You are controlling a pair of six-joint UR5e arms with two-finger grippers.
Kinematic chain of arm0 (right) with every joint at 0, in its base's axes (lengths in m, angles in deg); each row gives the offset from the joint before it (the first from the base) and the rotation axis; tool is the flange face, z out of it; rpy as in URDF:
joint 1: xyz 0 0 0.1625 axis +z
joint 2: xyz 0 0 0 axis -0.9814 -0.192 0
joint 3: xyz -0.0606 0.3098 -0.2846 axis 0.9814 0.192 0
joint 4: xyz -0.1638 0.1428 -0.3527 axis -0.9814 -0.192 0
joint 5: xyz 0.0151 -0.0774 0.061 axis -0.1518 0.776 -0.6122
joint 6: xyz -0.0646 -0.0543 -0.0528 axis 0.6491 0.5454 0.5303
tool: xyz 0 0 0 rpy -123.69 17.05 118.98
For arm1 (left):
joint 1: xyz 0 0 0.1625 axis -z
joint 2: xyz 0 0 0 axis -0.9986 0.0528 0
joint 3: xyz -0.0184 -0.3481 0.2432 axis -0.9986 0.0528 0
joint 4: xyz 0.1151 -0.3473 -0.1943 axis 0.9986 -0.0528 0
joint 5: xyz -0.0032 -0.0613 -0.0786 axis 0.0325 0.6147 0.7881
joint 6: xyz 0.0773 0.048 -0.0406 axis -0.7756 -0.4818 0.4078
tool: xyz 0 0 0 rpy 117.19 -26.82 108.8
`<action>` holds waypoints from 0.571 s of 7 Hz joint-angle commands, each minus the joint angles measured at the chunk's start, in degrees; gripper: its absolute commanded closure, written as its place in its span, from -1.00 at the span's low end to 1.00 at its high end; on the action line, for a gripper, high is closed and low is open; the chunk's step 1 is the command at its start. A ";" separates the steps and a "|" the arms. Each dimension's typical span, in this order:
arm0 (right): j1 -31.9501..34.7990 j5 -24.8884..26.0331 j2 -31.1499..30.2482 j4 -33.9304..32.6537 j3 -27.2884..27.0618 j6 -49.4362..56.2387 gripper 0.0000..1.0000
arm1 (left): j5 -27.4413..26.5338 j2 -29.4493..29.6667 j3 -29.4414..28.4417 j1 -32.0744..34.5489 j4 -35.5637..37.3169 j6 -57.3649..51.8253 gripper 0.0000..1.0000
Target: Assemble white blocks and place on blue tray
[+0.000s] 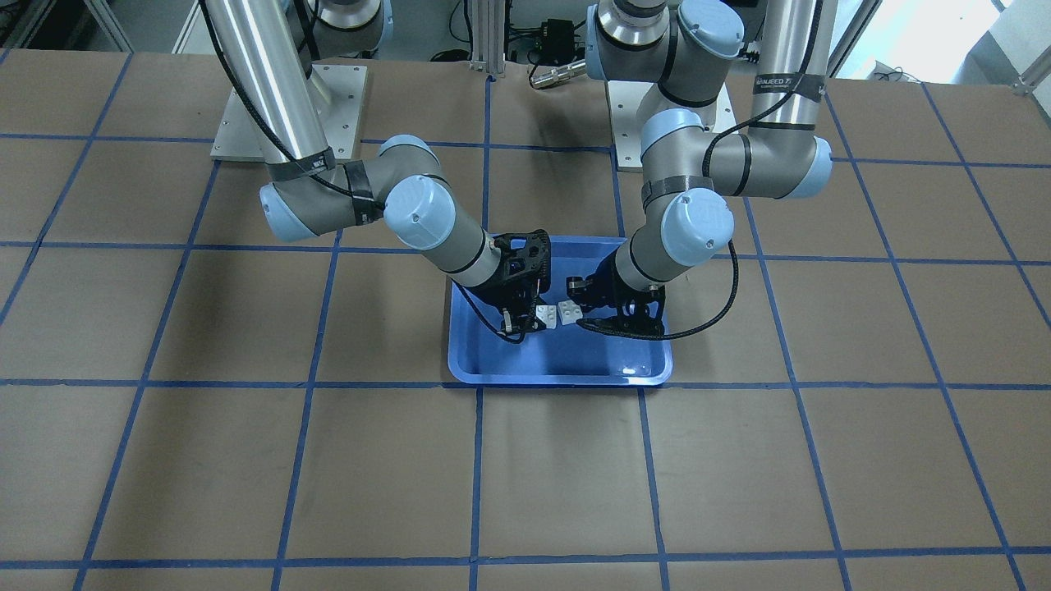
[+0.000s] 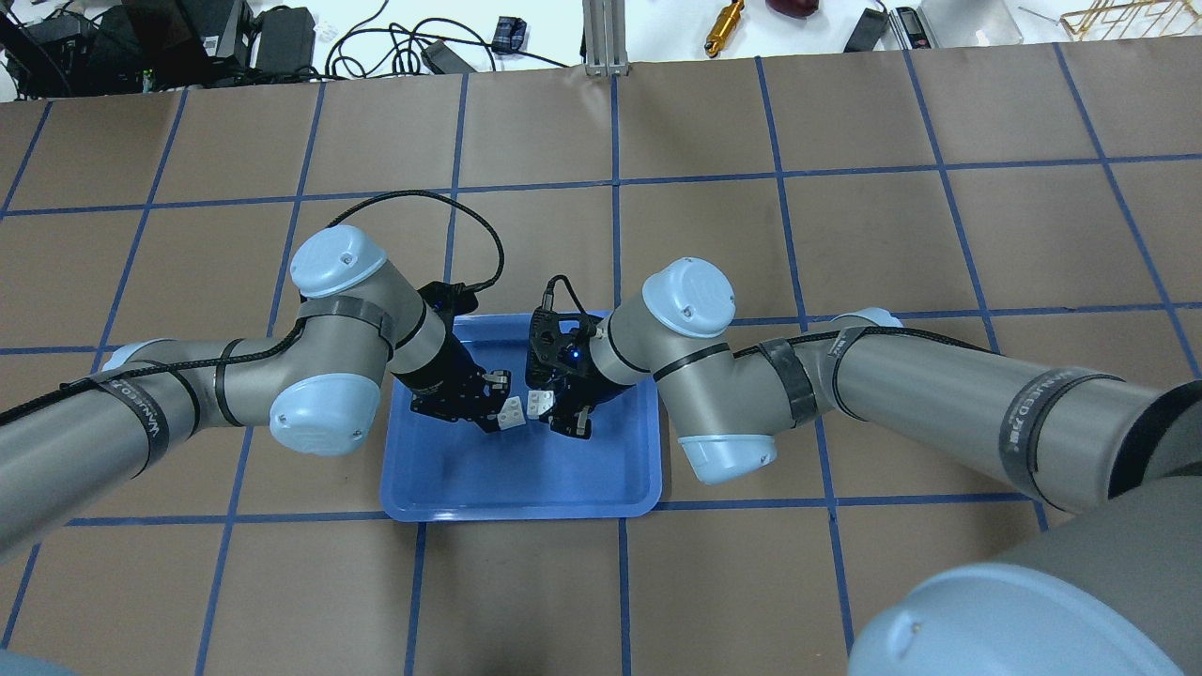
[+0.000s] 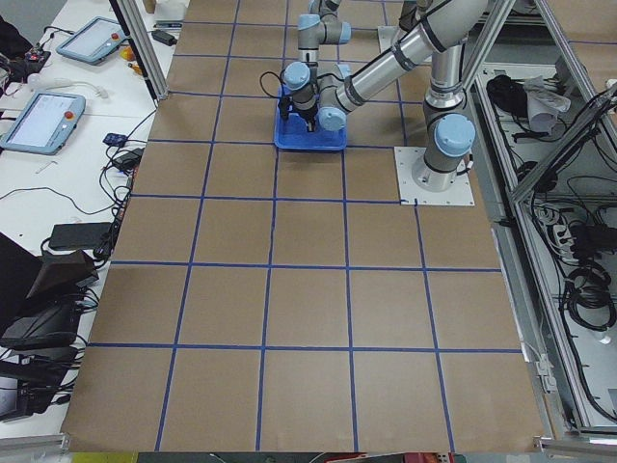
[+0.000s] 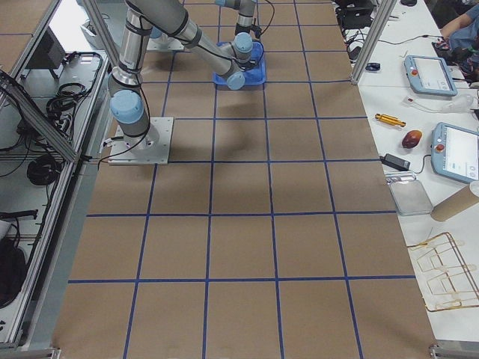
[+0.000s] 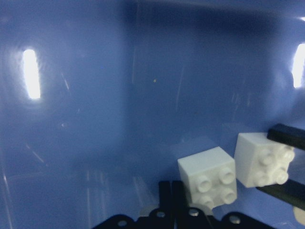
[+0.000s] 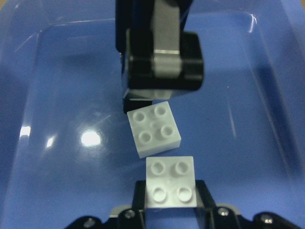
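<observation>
My right gripper's fingers hold the white block (image 6: 170, 181) low over the blue tray's bottom, where the block would rest, so it is time to open now.
The blue tray (image 2: 516, 512) lies at the table's middle; it also shows in the front view (image 1: 558, 379). My left gripper (image 2: 505, 414) is nearly shut, empty, beside one white block (image 2: 513, 412) just above the tray floor. My right gripper (image 2: 552, 409) is shut on the other white block (image 2: 538, 403). The two blocks are studs up, side by side, with a small gap between them. In the right wrist view my own block (image 6: 170, 184) is near and the left one (image 6: 155, 128) sits slightly turned beyond it. In the left wrist view the left block (image 5: 208, 180) is beside the right one (image 5: 262, 164).
Brown tabletop with a blue tape grid (image 1: 484, 460). The arms' base plates (image 1: 287, 115) stand at the robot's side. Cables and tools (image 2: 394, 42) lie past the far edge. Tablets (image 4: 456, 153) sit on the side bench.
</observation>
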 commanded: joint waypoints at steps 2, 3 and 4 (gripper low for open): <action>0.21 0.05 0.06 -0.06 -0.03 -0.87 0.87 | 0.08 0.05 0.09 0.02 0.01 -0.06 0.70; 0.21 0.05 0.06 -0.14 -0.03 -0.79 0.67 | 0.09 0.05 0.09 0.02 0.01 0.03 0.70; 0.21 -0.04 0.06 -0.14 0.06 -0.53 -0.14 | 0.09 0.05 0.09 0.02 0.01 0.03 0.71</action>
